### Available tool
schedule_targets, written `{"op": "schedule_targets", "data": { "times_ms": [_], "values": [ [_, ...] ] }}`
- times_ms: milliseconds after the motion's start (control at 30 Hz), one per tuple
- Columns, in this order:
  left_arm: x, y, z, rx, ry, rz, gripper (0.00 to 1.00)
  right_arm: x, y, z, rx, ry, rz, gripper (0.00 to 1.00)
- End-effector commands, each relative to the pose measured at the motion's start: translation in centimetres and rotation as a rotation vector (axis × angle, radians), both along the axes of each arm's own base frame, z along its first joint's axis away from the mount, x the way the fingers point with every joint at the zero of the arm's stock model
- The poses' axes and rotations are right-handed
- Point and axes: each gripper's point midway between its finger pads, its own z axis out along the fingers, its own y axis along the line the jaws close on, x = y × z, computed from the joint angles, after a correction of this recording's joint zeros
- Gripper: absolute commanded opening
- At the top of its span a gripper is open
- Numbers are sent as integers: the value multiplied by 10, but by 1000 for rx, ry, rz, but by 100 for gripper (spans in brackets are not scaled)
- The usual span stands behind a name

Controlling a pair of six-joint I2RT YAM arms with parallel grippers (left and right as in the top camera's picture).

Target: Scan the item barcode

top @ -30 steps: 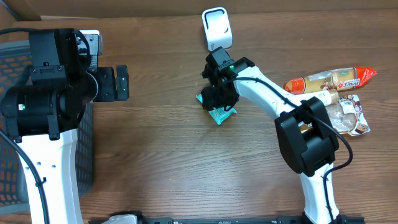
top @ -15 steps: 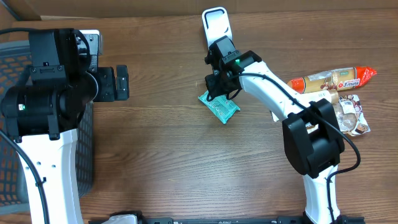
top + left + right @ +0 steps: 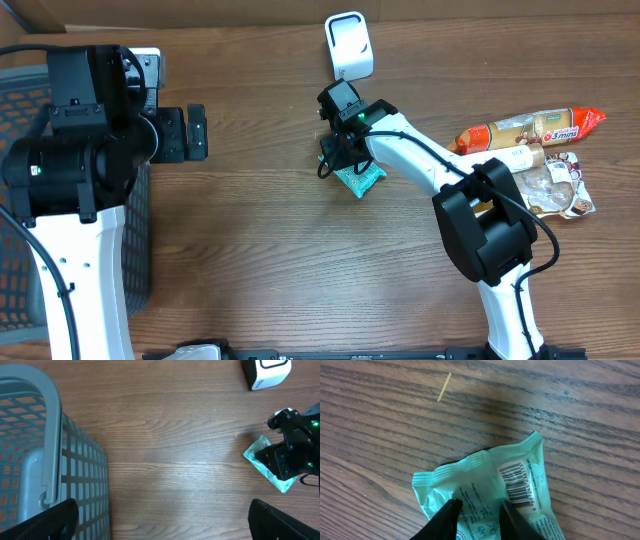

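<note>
Next, my right gripper grabs the mint-green packet (image 3: 480,504) by the end away from its barcode, which leaves the barcode (image 3: 517,482) uncovered to scan.
The item is a mint-green snack packet (image 3: 362,181) lying flat on the wooden table, barcode (image 3: 517,482) facing up. My right gripper (image 3: 335,160) hovers right over its left part. In the right wrist view the gripper (image 3: 479,509) stands narrowly open, both fingertips (image 3: 451,510) over the packet (image 3: 480,477) and the wrapper flat between them. The white scanner (image 3: 348,45) stands at the table's far edge, just behind the packet. My left gripper (image 3: 195,132) is wide open and holds nothing, far to the left. From the left wrist the packet (image 3: 256,453) shows partly under the right arm.
A grey plastic basket (image 3: 50,460) stands at the left edge under the left arm. More wrapped snacks lie at the right: an orange-ended loaf pack (image 3: 530,128) and a clear bag of pastries (image 3: 558,188). A small wood splinter (image 3: 444,386) lies beyond the packet.
The right gripper came off the packet and lifted toward the scanner, then moved back down over the packet's left part. The packet stayed on the table. The left arm has not moved.
</note>
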Motion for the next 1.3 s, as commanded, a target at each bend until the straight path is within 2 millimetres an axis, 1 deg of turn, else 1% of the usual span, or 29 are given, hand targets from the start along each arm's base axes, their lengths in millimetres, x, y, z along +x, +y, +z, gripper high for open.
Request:
{"op": "schedule_targets", "data": {
  "times_ms": [0, 100, 200, 267, 333, 400, 433, 467, 500, 567, 600, 667, 700, 767, 833, 900, 967, 1033, 1067, 1267],
  "values": [
    [3, 3, 0, 16, -1, -6, 99, -20, 8, -25, -9, 59, 178, 27],
    [3, 3, 0, 16, -1, -6, 100, -38, 19, -24, 24, 86, 371, 31],
    [3, 3, 0, 16, -1, -6, 99, -61, 25, -25, 30, 122, 551, 36],
    [3, 3, 0, 17, -1, -7, 100, -74, 27, -25, 31, 142, 632, 37],
    [3, 3, 0, 17, -1, -7, 99, -79, 31, -21, 41, 148, 661, 41],
    [3, 3, 0, 17, -1, -7, 100, -82, 40, -4, 103, 153, 670, 55],
    [3, 2, 0, 16, -1, -7, 100, -82, 46, 16, 170, 157, 670, 64],
    [3, 3, 0, 16, -1, -6, 100, -81, 48, 29, 203, 154, 665, 70],
    [3, 3, 0, 16, -1, -6, 99, -77, 48, 46, 237, 149, 635, 73],
    [3, 3, 0, 16, -1, -6, 100, -64, 43, 76, 279, 137, 533, 75],
    [3, 3, 0, 16, -1, -6, 100, -59, 39, 86, 288, 135, 482, 75],
    [3, 3, 0, 16, -1, -6, 100, -48, 22, 103, 307, 148, 355, 76],
    [3, 3, 0, 16, -1, -6, 99, -43, 13, 106, 311, 162, 298, 76],
    [3, 3, 0, 16, -1, -6, 99, -38, -10, 105, 303, 201, 224, 79],
    [3, 3, 0, 16, -1, -6, 99, -34, -34, 95, 290, 235, 179, 84],
    [3, 3, 0, 16, -1, -6, 100, -34, -51, 83, 280, 255, 171, 84],
    [3, 3, 0, 16, -1, -6, 100, -35, -64, 69, 275, 278, 145, 87],
    [3, 3, 0, 16, -1, -6, 100, -39, -71, 57, 285, 301, 127, 87],
    [3, 3, 0, 16, -1, -6, 99, -45, -70, 45, 332, 327, 119, 87],
    [3, 3, 0, 16, -1, -6, 100, -60, -62, 24, 443, 366, 125, 87]
  ]
}}
